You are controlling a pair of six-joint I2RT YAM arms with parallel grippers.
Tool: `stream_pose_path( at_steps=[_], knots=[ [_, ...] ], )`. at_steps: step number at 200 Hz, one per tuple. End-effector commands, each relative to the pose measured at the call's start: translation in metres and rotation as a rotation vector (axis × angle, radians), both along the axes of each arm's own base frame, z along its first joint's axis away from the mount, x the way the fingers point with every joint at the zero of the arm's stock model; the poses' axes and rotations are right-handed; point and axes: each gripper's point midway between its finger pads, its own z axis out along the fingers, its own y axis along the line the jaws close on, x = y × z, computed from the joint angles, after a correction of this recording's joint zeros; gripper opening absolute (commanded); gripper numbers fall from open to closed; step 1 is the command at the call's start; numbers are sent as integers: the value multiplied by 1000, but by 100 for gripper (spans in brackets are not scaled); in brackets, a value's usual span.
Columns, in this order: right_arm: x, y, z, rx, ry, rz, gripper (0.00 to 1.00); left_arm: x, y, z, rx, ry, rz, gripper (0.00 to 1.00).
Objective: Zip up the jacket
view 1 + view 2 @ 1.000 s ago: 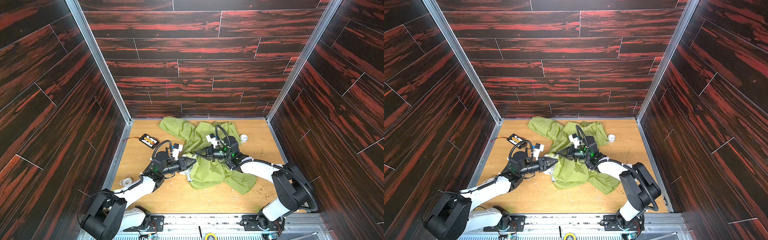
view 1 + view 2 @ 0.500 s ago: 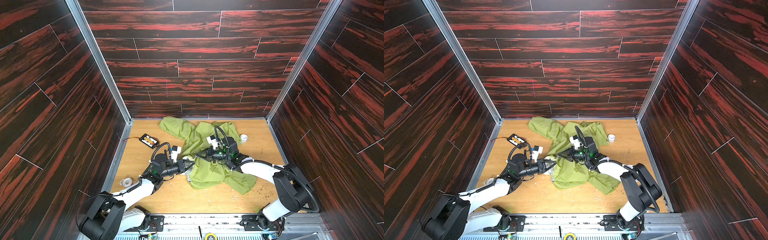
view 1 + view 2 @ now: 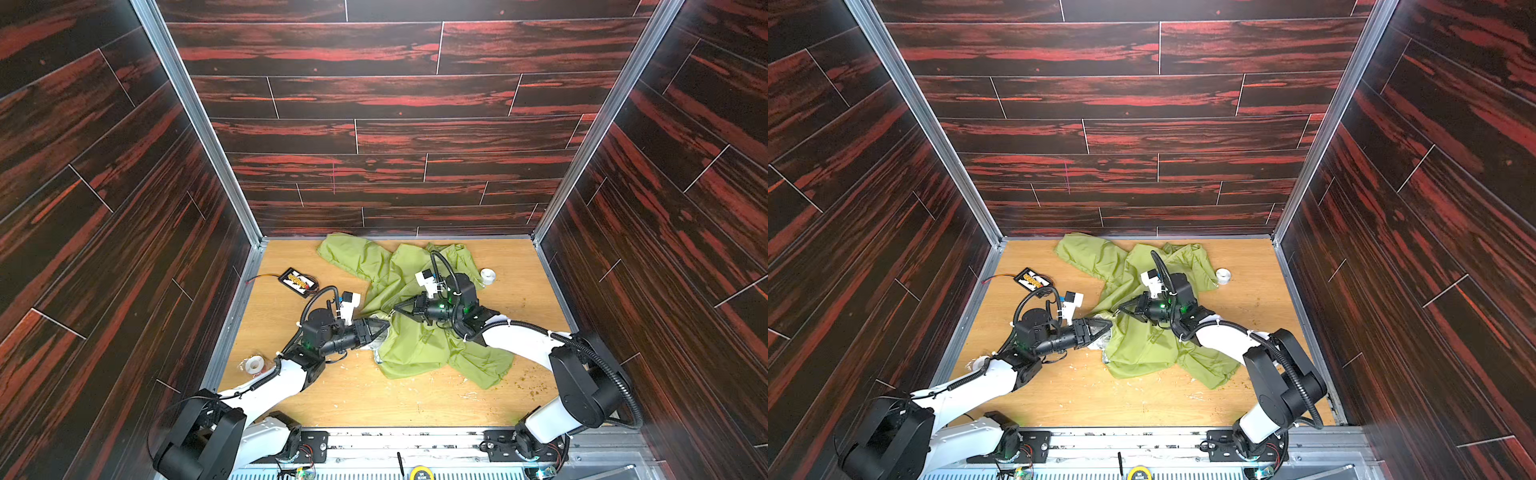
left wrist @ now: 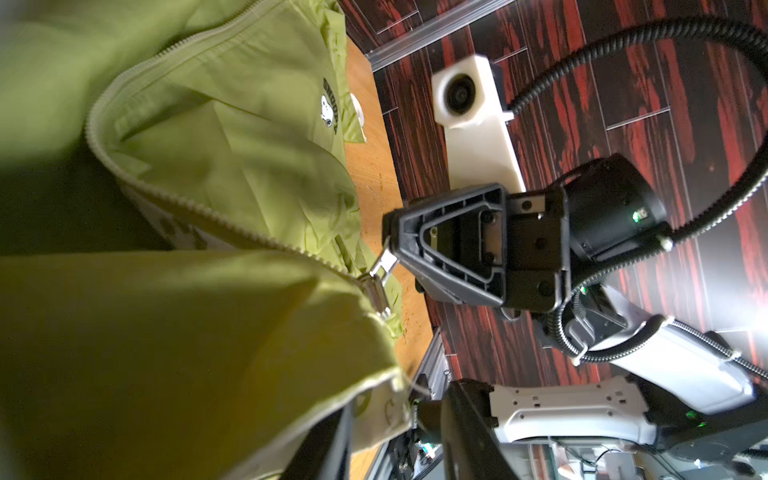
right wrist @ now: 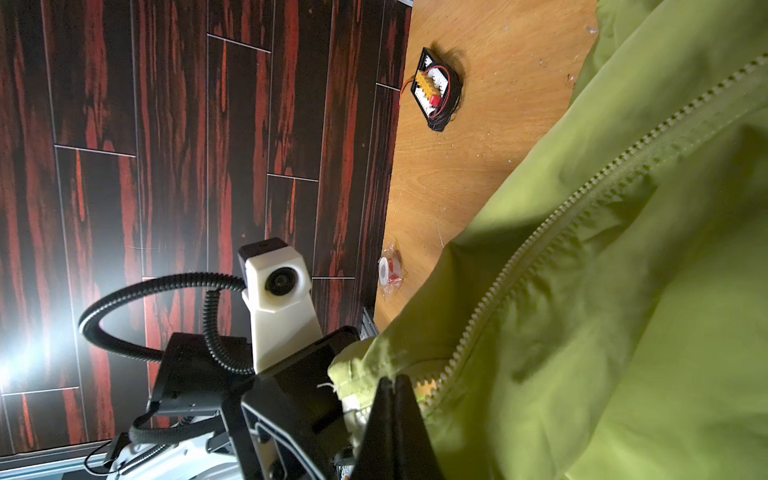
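The pull tab has to zip up, so the robot's left gripper should grab the jacket's bottom hem corner below the zipper slider [image 4: 376, 291] next and hold it steady.
The lime-green jacket [image 3: 415, 345] [image 3: 1142, 345] lies crumpled on the wooden floor, its zipper partly joined. The dog print [image 4: 328, 109] shows in the left wrist view. My right gripper [image 3: 397, 307] [image 3: 1121, 309] [image 4: 390, 247] is shut on the metal pull tab of the zipper slider [image 4: 376, 291]. In its own wrist view its fingertips [image 5: 392, 380] are pressed together at the zipper teeth [image 5: 540, 249]. My left gripper [image 3: 384, 326] [image 3: 1106, 326] [image 4: 399, 399] is at the jacket's bottom hem. Its fingers [image 4: 461, 415] stand apart, with the hem corner lying loose between them.
A black board with coloured wires [image 3: 299, 282] lies at the back left. One tape roll [image 3: 487, 275] sits just right of the jacket, and another in clear wrap [image 3: 254, 363] by the left wall. Dark wood-patterned walls enclose the floor on three sides.
My left gripper's jaws have parted at the hem; they were shut before. The right gripper still holds the pull tab, and both arms have barely moved.
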Motion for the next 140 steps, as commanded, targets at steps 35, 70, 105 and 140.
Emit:
stream_pose_path(
  at_steps=[35, 70, 105, 140],
  knots=[
    [-1, 7, 24, 39, -54, 17, 0, 11, 8, 11, -28, -36, 87, 41],
    [-3, 8, 25, 39, -54, 19, 0, 15, 8, 12, -46, -34, 98, 30],
    [-3, 8, 25, 39, -56, 17, 0, 14, 6, 8, -43, -19, 87, 28],
    [-2, 7, 27, 40, -59, 12, 0, 10, 6, 4, -34, -8, 72, 28]
  ],
)
